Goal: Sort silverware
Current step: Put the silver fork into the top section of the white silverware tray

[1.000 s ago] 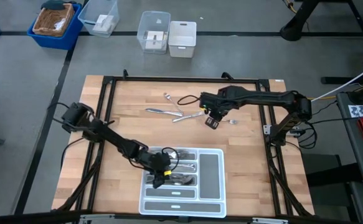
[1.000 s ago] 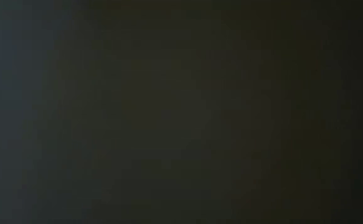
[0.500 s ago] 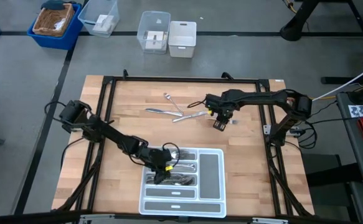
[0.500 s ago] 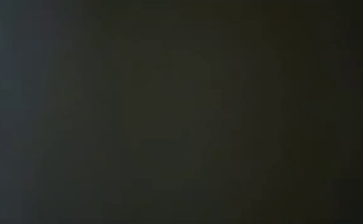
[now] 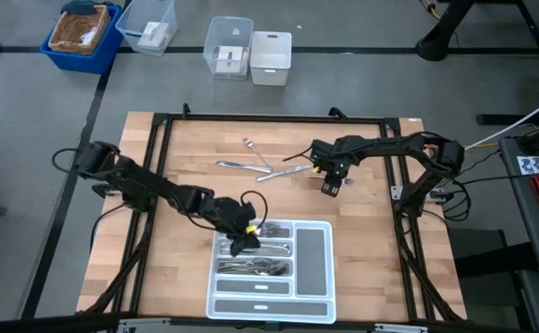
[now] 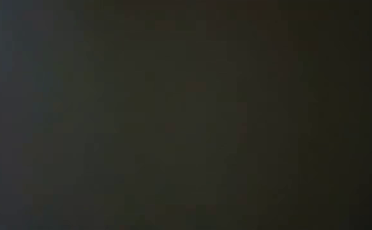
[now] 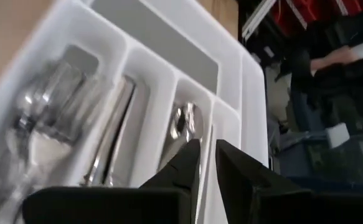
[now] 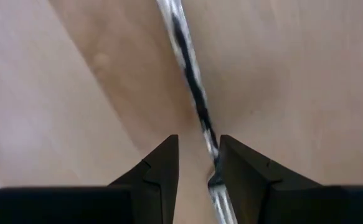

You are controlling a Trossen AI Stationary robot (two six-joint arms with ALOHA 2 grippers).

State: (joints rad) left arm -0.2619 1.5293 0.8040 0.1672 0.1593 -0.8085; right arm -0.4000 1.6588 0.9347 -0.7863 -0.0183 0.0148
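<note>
I should next grab the loose fork by its slim handle (image 8: 193, 93) with my right gripper, to sort it with the tray's forks.
The white tray (image 5: 313, 264) lies at the table's near middle. It holds silverware (image 5: 251, 268) in its left compartments: forks (image 7: 41, 124), a knife (image 7: 109, 146) and a spoon (image 7: 182, 124). Three more pieces lie on the far middle of the wood (image 5: 251, 157). A small piece (image 5: 345, 180) lies to their right. My left gripper (image 5: 243, 242) hovers over the tray's far-left corner, open by a narrow gap (image 7: 206, 165) and holding nothing. My right gripper (image 5: 329, 182) points down, open, with its fingers either side of the small piece's slim handle (image 8: 193, 93). My right gripper stands astride the slim handle from above. The handle's near end (image 8: 213, 177) runs close along the inner side of one finger (image 8: 243, 180). I cannot tell whether they touch. The piece lies flat on the table.
A black frame (image 5: 158, 148) borders the wooden table. Beyond its far edge, on the floor, stand a blue basket (image 5: 82, 35) and clear and white bins (image 5: 249, 51). The tray's right compartment (image 5: 313, 254) holds nothing. The low view is dark.
My left gripper has drawn back from the tray's middle compartments toward the tray's far-left corner. My right gripper has moved toward the table's right edge, from beside the long piece to over the small piece.
</note>
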